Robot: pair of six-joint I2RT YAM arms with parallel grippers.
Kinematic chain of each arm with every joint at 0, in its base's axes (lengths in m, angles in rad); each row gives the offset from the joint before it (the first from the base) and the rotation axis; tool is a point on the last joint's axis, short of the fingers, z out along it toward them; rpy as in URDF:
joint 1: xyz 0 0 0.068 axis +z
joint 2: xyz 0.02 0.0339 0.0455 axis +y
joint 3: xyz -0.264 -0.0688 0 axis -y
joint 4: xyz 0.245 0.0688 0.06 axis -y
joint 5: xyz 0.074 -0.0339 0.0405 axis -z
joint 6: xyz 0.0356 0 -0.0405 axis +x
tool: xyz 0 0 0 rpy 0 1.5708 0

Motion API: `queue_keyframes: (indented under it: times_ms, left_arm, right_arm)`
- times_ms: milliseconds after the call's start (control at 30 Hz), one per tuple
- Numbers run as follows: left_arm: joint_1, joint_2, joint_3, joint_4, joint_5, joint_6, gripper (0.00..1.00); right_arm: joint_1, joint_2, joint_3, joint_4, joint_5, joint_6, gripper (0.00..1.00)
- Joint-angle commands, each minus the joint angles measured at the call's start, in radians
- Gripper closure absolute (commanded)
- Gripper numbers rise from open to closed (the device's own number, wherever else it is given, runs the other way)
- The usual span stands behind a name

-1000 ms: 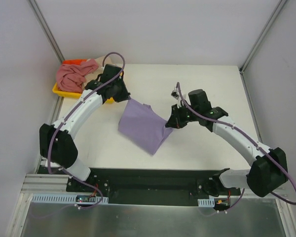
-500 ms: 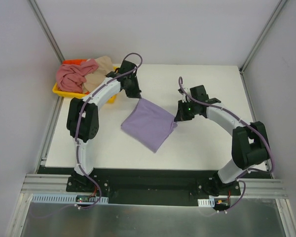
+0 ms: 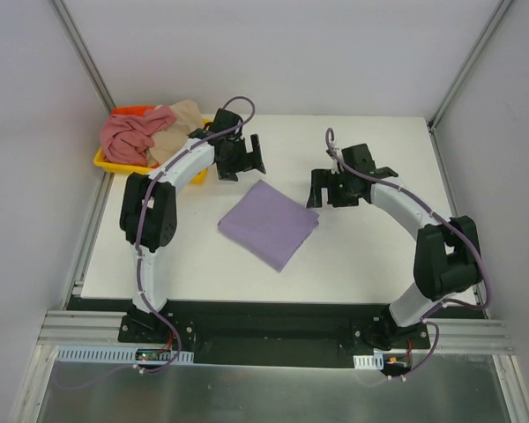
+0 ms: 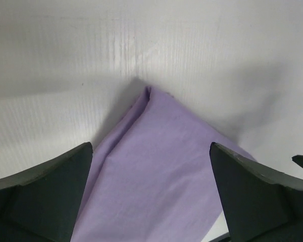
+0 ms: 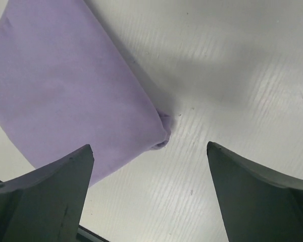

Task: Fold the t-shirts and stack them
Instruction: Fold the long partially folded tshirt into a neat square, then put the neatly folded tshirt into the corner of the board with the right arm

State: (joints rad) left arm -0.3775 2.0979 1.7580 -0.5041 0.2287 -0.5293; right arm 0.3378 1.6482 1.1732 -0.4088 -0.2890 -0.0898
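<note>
My right gripper grabs the folded lavender t-shirt by its side edge between corners next, so the square stays flat to slide for stacking.
The lavender t-shirt lies folded into a flat square in the middle of the table. My left gripper hovers open just above its far corner. In the left wrist view that corner of the lavender t-shirt lies between the spread fingers, untouched by the left gripper. My right gripper stands open beside the right corner. The right wrist view shows the lavender t-shirt to the left, and the right gripper over bare table. A pink t-shirt and a beige t-shirt lie crumpled at the far left.
The pink and beige shirts sit in a shallow yellow tray at the table's far left corner, close behind the left arm. Grey walls and metal frame posts border the table on three sides.
Both grippers were shut on corners of the lavender shirt and have opened, letting it go. The shirt has settled flat, and both grippers have drawn slightly away from it.
</note>
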Motion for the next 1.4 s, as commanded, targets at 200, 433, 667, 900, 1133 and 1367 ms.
queue_keyframes:
  times_ms: [200,433,667,900,1133,1367]
  left_arm:
    - [0.008,-0.592,-0.519,0.004,-0.207,-0.098,0.01]
    - [0.008,-0.906,-0.879,0.004,-0.256,-0.222,0.01]
    - [0.008,-1.050,-1.014,0.010,-0.230,-0.227,0.01]
    - [0.008,-1.124,-1.019,0.010,-0.146,-0.184,0.01]
    - [0.006,-1.173,-1.023,0.010,-0.054,-0.184,0.01]
    - [0.006,-1.208,-1.034,0.010,-0.068,-0.189,0.01]
  right_arm:
    - [0.233,-0.399,-0.224,0.037,0.353,0.379,0.04]
    - [0.453,-0.446,-0.380,0.174,0.586,0.659,0.04]
    - [0.514,-0.248,-0.330,0.174,0.643,0.789,0.01]
    - [0.520,-0.065,-0.282,0.271,0.663,0.858,0.15]
    - [0.534,0.061,-0.192,0.145,0.712,0.906,0.29]
    - [0.529,0.130,-0.136,0.036,0.764,0.851,0.69]
